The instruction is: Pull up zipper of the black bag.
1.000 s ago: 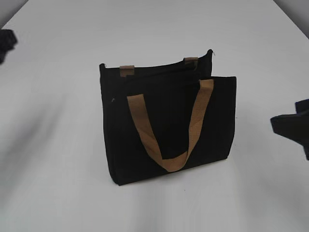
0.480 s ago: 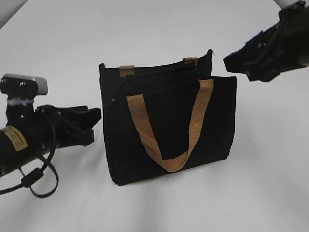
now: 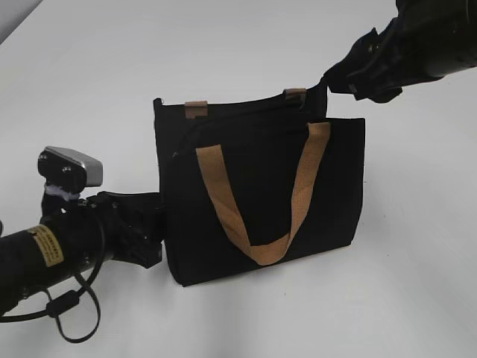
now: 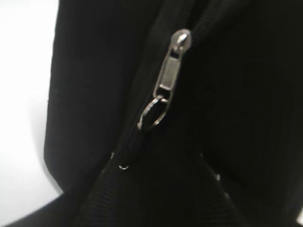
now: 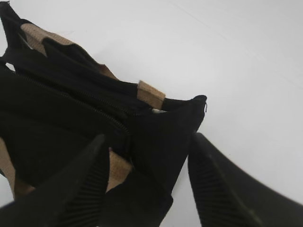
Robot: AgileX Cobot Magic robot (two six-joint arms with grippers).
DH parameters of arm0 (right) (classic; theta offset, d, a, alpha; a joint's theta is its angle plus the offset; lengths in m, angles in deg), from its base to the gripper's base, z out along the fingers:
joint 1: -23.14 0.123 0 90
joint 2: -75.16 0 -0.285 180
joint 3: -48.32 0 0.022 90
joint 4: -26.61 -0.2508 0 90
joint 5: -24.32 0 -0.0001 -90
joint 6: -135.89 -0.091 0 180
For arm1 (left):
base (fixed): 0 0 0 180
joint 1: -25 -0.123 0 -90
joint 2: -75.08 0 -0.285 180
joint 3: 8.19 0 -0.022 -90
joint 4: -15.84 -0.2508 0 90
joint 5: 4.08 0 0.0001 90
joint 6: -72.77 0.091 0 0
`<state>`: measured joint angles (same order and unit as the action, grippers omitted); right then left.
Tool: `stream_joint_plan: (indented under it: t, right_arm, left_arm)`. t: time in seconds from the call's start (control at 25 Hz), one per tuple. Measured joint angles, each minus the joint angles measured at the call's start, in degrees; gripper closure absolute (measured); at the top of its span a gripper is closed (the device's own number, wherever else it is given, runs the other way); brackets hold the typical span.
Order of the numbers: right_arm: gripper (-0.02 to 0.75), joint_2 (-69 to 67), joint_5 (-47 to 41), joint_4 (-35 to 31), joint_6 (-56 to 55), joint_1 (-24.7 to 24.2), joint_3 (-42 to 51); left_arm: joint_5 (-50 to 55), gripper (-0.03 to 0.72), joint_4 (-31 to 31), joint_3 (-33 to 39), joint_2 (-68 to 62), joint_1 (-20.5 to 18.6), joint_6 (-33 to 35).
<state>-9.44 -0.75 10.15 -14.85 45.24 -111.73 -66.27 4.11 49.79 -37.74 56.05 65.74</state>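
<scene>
My left gripper grabs the black fabric tab at the zipper's end point(image 4: 128, 150) next, to keep the zipper point(image 4: 173, 59) taut for pulling.
The black bag point(image 3: 261, 179) stands upright mid-table, its tan front handle point(image 3: 223, 201) hanging down its face. My left gripper point(image 3: 153, 227) is open against the bag's lower left side. In the left wrist view its jaws point(image 4: 158, 158) straddle black fabric just short of the zipper's silvery pull point(image 4: 168, 75), which hangs with a small ring. My right gripper point(image 3: 334, 77) is open at the bag's top right corner. In the right wrist view its fingers point(image 5: 149, 137) lie either side of that corner, beside the zip line point(image 5: 75, 101).
The white table point(image 3: 89, 74) surrounds the bag. My left arm lies low at the front left, with a cable loop point(image 3: 71, 317) hanging under it. The stubs of the rear tan handle point(image 3: 195, 109) stick up along the bag's back edge.
Both arms came in from the frame edges. The left gripper moved right and down to the bag's left side. The right gripper moved left to the top right corner. The bag stayed put.
</scene>
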Motion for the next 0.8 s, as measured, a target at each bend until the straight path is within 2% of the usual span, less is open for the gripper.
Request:
stream_joint_plan:
  t: [0.16,0.24,0.4,0.52,0.64,0.8]
  right_arm:
    - [0.318,0.0,-0.05,-0.06,0.0,0.17,0.0]
    - [0.318,0.0,-0.05,-0.48,0.0,0.17,0.0]
    - [0.318,0.0,-0.11,-2.95,0.22,0.96,0.0]
    - [0.318,0.0,-0.11,-3.78,3.5,4.62,0.0]
    - [0.318,0.0,-0.11,-4.16,7.98,9.37,0.0]
    - [0.318,0.0,-0.01,-4.22,10.49,14.55,0.0]
  left_arm:
    - [-1.33,0.295,0.07,-2.87,-4.39,0.0,-0.16]
    - [-1.89,0.319,1.33,-3.73,-4.53,0.0,-0.21]
    - [-0.76,0.471,4.92,-4.83,-4.53,0.0,-0.21]
    - [-0.19,0.62,4.0,-4.88,-4.53,0.0,-0.21]
    - [0.7,0.675,3.41,-4.81,-3.98,0.0,-0.21]
    - [2.38,0.685,3.34,-2.89,0.85,0.0,-0.21]
